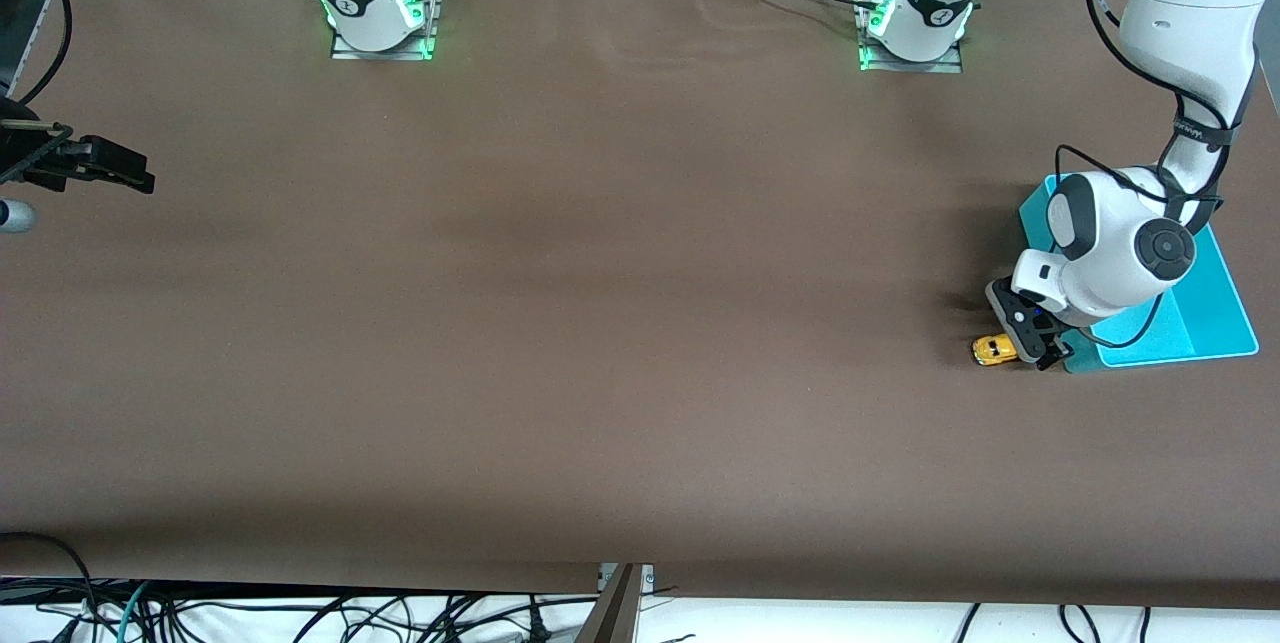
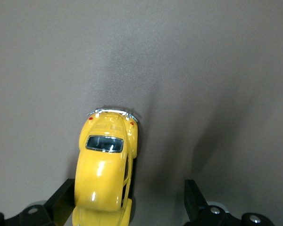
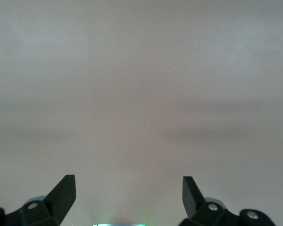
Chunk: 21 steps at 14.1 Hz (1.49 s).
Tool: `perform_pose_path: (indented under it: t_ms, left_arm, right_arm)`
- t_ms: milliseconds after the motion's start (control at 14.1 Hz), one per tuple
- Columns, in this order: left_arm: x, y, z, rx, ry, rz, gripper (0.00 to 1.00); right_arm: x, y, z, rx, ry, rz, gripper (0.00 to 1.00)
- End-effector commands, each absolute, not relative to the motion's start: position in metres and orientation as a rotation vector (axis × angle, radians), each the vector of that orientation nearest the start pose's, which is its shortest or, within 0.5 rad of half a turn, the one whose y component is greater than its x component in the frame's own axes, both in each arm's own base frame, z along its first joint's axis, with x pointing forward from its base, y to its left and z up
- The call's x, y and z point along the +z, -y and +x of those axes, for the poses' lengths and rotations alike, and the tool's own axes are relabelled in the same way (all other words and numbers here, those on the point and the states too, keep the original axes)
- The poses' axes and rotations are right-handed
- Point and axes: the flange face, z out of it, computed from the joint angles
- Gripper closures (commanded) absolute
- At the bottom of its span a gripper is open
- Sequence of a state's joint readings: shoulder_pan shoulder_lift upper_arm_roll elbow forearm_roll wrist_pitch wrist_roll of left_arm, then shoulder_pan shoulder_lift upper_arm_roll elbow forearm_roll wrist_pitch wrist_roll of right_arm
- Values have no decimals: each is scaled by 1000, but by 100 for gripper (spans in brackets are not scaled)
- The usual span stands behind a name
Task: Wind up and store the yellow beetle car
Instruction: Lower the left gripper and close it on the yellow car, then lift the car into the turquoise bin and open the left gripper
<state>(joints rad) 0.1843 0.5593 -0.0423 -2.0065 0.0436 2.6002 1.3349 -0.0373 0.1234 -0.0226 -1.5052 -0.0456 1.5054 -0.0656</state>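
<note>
The yellow beetle car (image 1: 992, 350) (image 2: 106, 165) has the fingers of my left gripper low on either side of it, so my left gripper should close on it.
The yellow beetle car (image 1: 992, 350) (image 2: 106, 165) rests on the brown table beside the cyan bin's (image 1: 1215, 313) corner that is nearer the front camera. My left gripper (image 1: 1032, 341) (image 2: 129, 188) is down low around the car and is open. The car sits between its fingers, close against one finger (image 2: 65, 197), with a wide gap to the other finger (image 2: 192, 197). Much of the car pokes out past the fingertips in the front view. My right gripper (image 1: 125, 171) (image 3: 128, 181) waits open over bare table at the right arm's end, with nothing between its fingers.
The left arm's wrist and elbow (image 1: 1110, 243) hang over the cyan bin and hide much of its inside. The two arm bases (image 1: 380, 8) (image 1: 915, 23) stand along the table edge farthest from the front camera. A brown mat (image 1: 600, 323) covers the table.
</note>
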Motion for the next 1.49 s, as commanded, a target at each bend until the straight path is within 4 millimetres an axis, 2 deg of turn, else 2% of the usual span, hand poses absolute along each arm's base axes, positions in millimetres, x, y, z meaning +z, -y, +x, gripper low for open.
perform_pose_path:
  t_ms: [0, 71, 142, 212, 283, 425, 495, 637, 778, 849, 920, 991, 1062, 1132, 1274, 1415]
  left_arm:
    - [178, -83, 607, -57, -1830, -2522, 3]
    - [178, -82, 607, -59, -1826, -2524, 11]
    - [176, -81, 607, -56, -1821, -2530, 34]
    - [174, -81, 606, -55, -1811, -2543, 72]
    - [174, -82, 606, -67, -1792, -2566, 100]
    - [189, -83, 609, -106, -1713, -2623, 100]
    - [212, -83, 612, -125, -1654, -2639, 100]
    - [283, -74, 610, -101, -1662, -2645, 100]
    - [368, -56, 595, -93, -1648, -2651, 100]
    - [405, -52, 585, -96, -1650, -2638, 100]
    - [430, -55, 575, -82, -1655, -2610, 100]
    - [440, -66, 567, -40, -1676, -2579, 100]
    - [438, -97, 561, -4, -1703, -2561, 100]
    - [427, -122, 556, 18, -1772, -2531, 100]
    - [389, -172, 547, 92, -1813, -2550, 100]
    - [352, -202, 545, 122, -1848, -2542, 100]
  right_arm:
    - [582, 42, 582, 188, 26, -3160, 0]
    - [582, 42, 582, 188, 26, -3160, 0]
    - [582, 42, 582, 185, 29, -3160, 0]
    - [582, 42, 583, 188, 29, -3160, 0]
    - [581, 42, 583, 188, 26, -3160, 0]
    - [581, 42, 583, 188, 29, -3160, 0]
    - [581, 42, 583, 186, 29, -3161, 0]
    - [581, 42, 583, 185, 29, -3161, 0]
    - [581, 41, 584, 185, 29, -3161, 0]
    - [581, 41, 584, 185, 29, -3161, 0]
    - [581, 41, 584, 185, 29, -3159, 0]
    - [581, 41, 584, 185, 29, -3159, 0]
    - [581, 41, 584, 185, 29, -3159, 0]
    - [582, 41, 584, 183, 29, -3159, 0]
    - [583, 41, 584, 178, 29, -3160, 0]
    - [583, 41, 584, 178, 29, -3160, 0]
